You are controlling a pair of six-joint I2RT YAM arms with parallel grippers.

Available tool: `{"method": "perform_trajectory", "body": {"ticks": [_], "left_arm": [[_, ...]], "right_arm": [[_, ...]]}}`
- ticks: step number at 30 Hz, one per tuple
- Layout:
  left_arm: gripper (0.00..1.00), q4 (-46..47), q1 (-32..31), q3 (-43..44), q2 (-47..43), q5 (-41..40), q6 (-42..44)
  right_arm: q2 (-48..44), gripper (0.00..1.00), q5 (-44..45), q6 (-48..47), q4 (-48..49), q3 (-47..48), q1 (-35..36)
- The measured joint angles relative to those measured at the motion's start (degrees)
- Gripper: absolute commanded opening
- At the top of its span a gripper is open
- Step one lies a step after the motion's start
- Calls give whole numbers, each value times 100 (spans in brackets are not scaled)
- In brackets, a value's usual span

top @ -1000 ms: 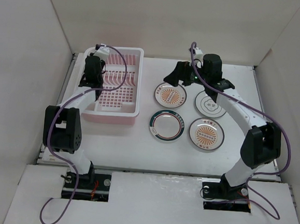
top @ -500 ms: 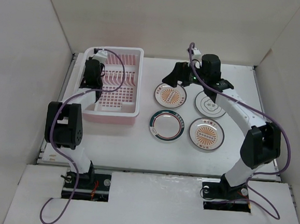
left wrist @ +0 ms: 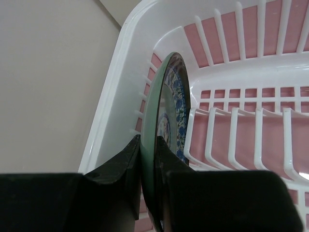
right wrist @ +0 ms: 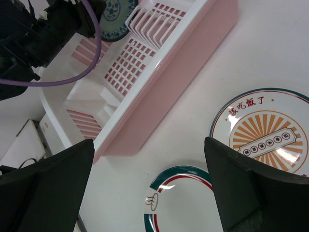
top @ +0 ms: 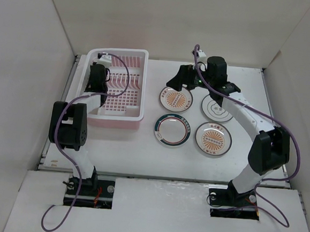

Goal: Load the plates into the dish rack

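My left gripper should open, because the small dark teal plate stands on edge between the rack's side and the white divider ribs and would stay there.
My left gripper (top: 98, 70) (left wrist: 148, 145) is shut on the small dark teal plate (left wrist: 172, 92). It holds the plate upright on edge inside the pink dish rack (top: 144, 88), between the rack's left wall (left wrist: 126, 82) and the white divider ribs (left wrist: 235, 135). My right gripper (top: 177, 80) (right wrist: 148, 159) is open and empty, hovering over the table right of the rack. Below it lie an orange sunburst plate (top: 175, 99) (right wrist: 263, 133) and the green-rimmed plate (top: 172, 130) (right wrist: 186, 203). The grey-rimmed plate (top: 217, 107) and a second sunburst plate (top: 213, 138) lie further right.
White walls enclose the table on the left, back and right. The rack (right wrist: 159, 87) sits at the back left, close to the left wall. The left arm and its purple cable (right wrist: 72, 77) reach over the rack's near end.
My left gripper has moved down into the rack with the teal plate. My right gripper has drifted slightly left above the plates.
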Motion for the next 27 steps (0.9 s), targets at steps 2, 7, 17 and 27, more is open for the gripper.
{"method": "perform_trajectory", "body": {"ticks": [2, 7, 17, 27], "left_arm": [[0, 57, 0, 0, 37, -20, -33], [1, 153, 0, 0, 92, -46, -85], [15, 284, -2, 0, 179, -136, -190], [53, 304, 76, -162, 247, -197, -225]], "right_arm": [[0, 100, 0, 0, 0, 0, 0], [0, 100, 0, 0, 0, 0, 0], [0, 100, 0, 0, 0, 0, -2], [0, 100, -7, 0, 0, 0, 0]]}}
